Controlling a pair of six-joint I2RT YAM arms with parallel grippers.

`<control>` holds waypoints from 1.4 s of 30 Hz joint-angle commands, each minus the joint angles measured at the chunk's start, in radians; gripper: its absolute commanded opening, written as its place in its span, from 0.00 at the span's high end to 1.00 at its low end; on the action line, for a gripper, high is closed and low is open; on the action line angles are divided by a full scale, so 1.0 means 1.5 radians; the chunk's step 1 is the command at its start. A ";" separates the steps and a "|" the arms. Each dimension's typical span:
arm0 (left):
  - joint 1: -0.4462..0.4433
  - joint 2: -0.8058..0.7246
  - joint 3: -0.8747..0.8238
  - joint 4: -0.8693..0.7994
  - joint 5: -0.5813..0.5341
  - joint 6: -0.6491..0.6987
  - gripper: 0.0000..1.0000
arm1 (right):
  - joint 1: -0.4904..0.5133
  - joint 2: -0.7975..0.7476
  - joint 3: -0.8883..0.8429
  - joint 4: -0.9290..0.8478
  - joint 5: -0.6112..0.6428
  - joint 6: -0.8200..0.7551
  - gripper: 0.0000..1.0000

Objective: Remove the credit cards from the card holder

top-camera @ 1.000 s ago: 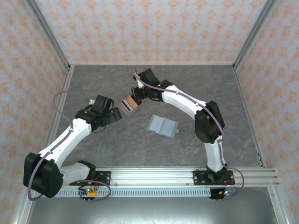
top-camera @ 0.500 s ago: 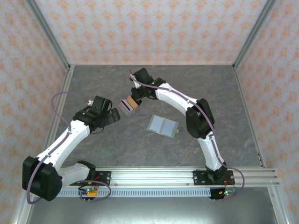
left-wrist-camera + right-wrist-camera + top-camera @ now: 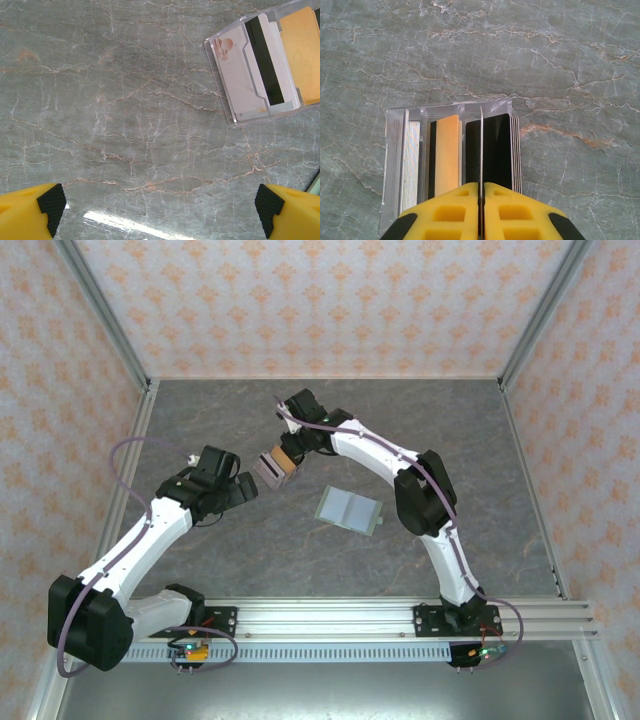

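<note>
The thin credit card stands edge-on in the black stack's slot and would stay in the rack (image 3: 272,466), so I should open my right gripper.
The sage-green card holder (image 3: 350,508) lies flat on the table, right of centre, with neither gripper touching it. My right gripper (image 3: 481,186) is shut on a thin credit card (image 3: 481,145) seen edge-on, standing in a clear plastic rack (image 3: 400,150). That rack holds a golden-brown card (image 3: 446,155), a black stack (image 3: 499,150) and a whitish card (image 3: 250,75). In the top view the rack (image 3: 272,466) sits between my right gripper (image 3: 290,452) and my left gripper (image 3: 250,487). My left gripper (image 3: 160,205) is open over bare table, just short of the rack's corner (image 3: 235,117).
The grey marble table (image 3: 300,560) is walled by patterned panels with metal posts at the corners. A rail (image 3: 330,618) with both arm bases runs along the near edge. Open surface lies at the front and the far right.
My right arm's elbow has swung to the left and its gripper has edged slightly left over the rack. My left arm has drawn back a little. The green holder has not moved.
</note>
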 commanded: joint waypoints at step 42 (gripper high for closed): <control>0.006 0.059 0.012 0.034 0.085 -0.020 0.00 | -0.001 -0.215 -0.441 0.039 0.075 0.384 0.56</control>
